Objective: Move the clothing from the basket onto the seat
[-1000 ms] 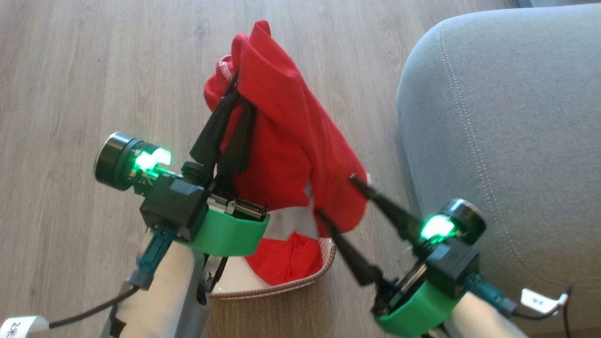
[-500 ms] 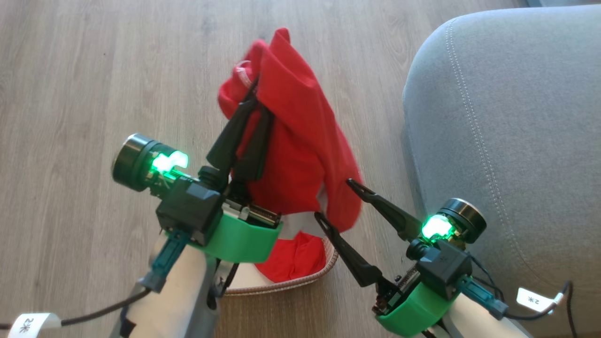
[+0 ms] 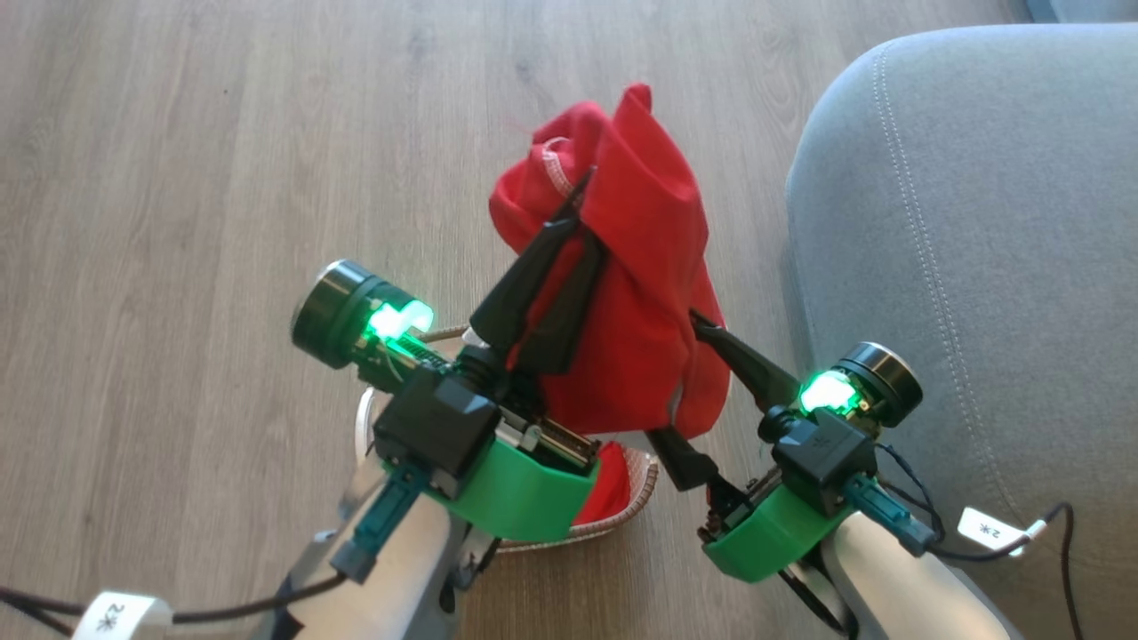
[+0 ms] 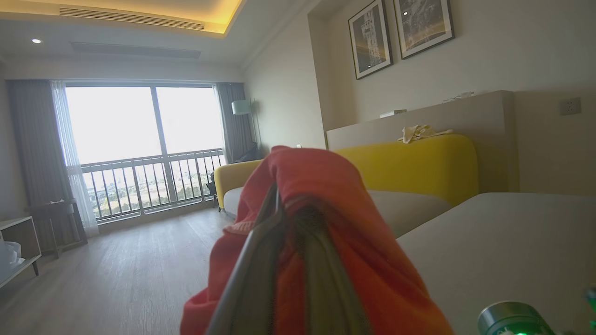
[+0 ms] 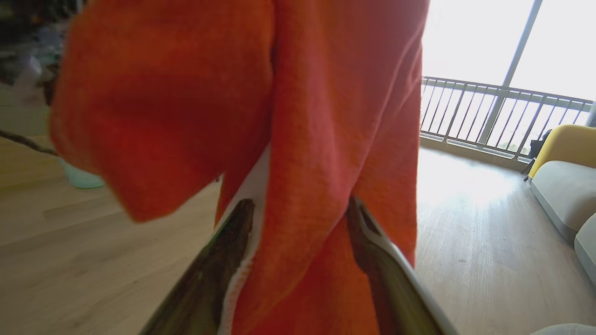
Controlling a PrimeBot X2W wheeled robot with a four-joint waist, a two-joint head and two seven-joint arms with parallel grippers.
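Note:
I need to move the red garment onto the seat (image 3: 978,267), so next I need to grab it by its hanging lower part (image 3: 688,395) with my right gripper.
A bright red garment of the clothing (image 3: 640,293) hangs from my left gripper (image 3: 582,200), which is shut on its upper fold above the floor, just left of the seat (image 3: 978,267). The left wrist view has the red cloth (image 4: 326,209) draped over my closed left gripper (image 4: 279,200), with the grey seat (image 4: 489,242) to the right. My right gripper (image 3: 676,378) is open, and the garment's lower part (image 5: 302,93) hangs between its fingers (image 5: 372,251). The basket (image 3: 627,516) sits low behind my left wrist, with more red clothing (image 3: 609,480) in it.
Wood floor (image 3: 178,178) spreads to the left and beyond the basket. A yellow-backed sofa (image 4: 409,163) runs behind the seat. A window with a railing (image 4: 149,177) and a low side table (image 4: 51,214) stand far off. Cables (image 3: 1058,524) trail from both wrists.
My left gripper has carried the red garment to the right, toward the seat, and its hem now hangs between the open right fingers. The head camera has also shifted a little.

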